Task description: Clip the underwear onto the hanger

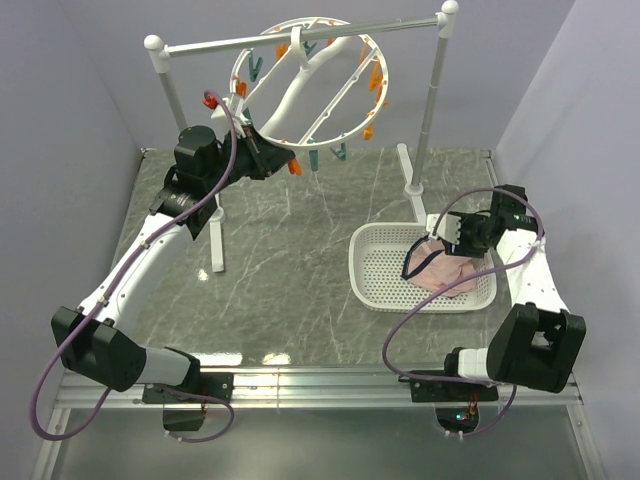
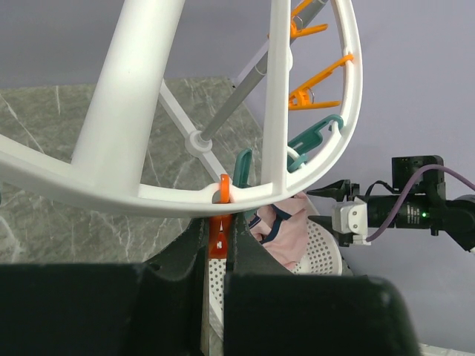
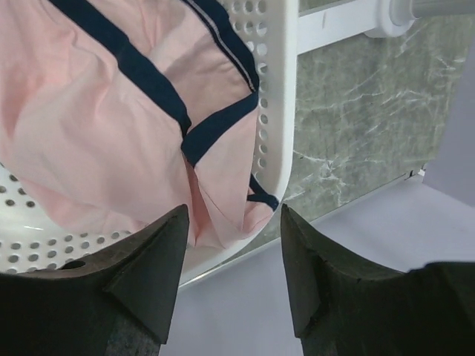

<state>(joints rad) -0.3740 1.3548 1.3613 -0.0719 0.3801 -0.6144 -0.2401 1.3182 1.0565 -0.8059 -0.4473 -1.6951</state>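
The underwear needs to be grabbed by my right gripper at the navy-edged corner [image 1: 441, 243], so some navy edging should stay free to clip to the hanger [image 1: 300, 85].
The hanger [image 1: 300, 85] is a white spoked ring hung on the rail, with orange and teal clips around its rim. My left gripper [image 1: 281, 160] is at the ring's lower edge, shut on an orange clip [image 2: 217, 239] that dangles under the rim [image 2: 148, 199]. The pale pink underwear [image 1: 450, 276] with navy edging lies crumpled in the white basket [image 1: 372, 280]. My right gripper [image 1: 432, 240] hovers just above it, open, with nothing between its fingers. In the right wrist view the underwear [image 3: 104, 126] fills the space ahead of the right gripper [image 3: 234, 226].
The white rail stand has two poles, the left [image 1: 190, 140] and the right [image 1: 428, 110], with feet on the marble table. The perforated basket's rim [image 3: 278, 111] lies close to the table's right edge and the grey wall. A teal clip [image 2: 315, 137] hangs near the held one.
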